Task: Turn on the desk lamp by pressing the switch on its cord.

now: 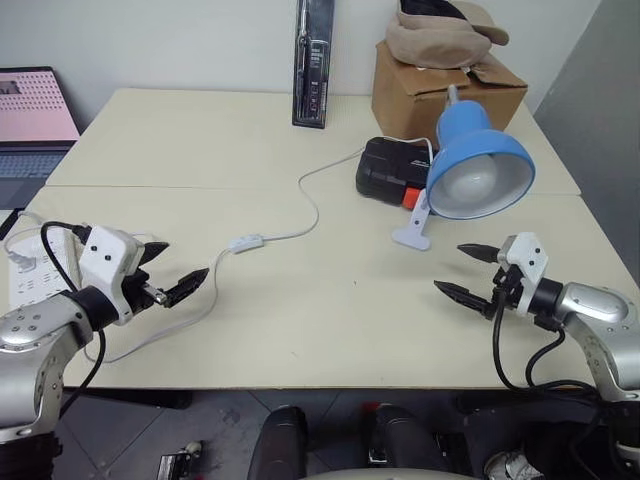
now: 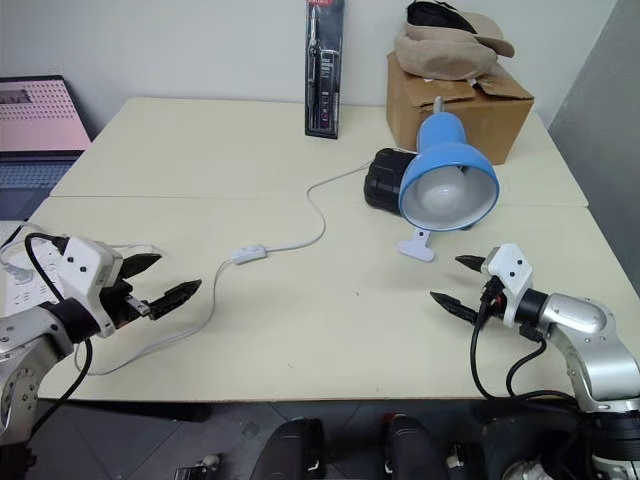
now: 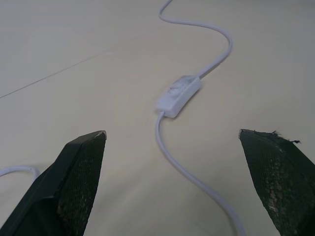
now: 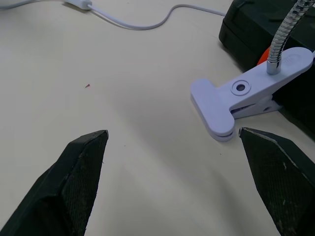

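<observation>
The thin cord leaves both short ends of the switch (image 1: 246, 242). So my left gripper should next grab the switch's flat long sides.
The desk lamp (image 1: 481, 165) with its blue dome shade stands at the table's right, its white clip base (image 4: 246, 96) resting on the tabletop; the bulb is unlit. Its thin white cord (image 1: 312, 205) curves leftward to the small white switch (image 1: 246, 242), also seen close up as the switch (image 3: 179, 95). My left gripper (image 1: 168, 270) hovers open a short way left of and nearer than the switch, nothing between its fingers. My right gripper (image 1: 466, 272) is open just in front of the clip base, holding nothing.
A black box (image 1: 392, 170) sits behind the lamp, with a cardboard box (image 1: 440, 85) and a tan cap beyond it. A black packaged item (image 1: 314, 62) leans on the wall. A white power strip (image 1: 28, 268) lies at the left edge, a laptop (image 1: 35, 120) behind it.
</observation>
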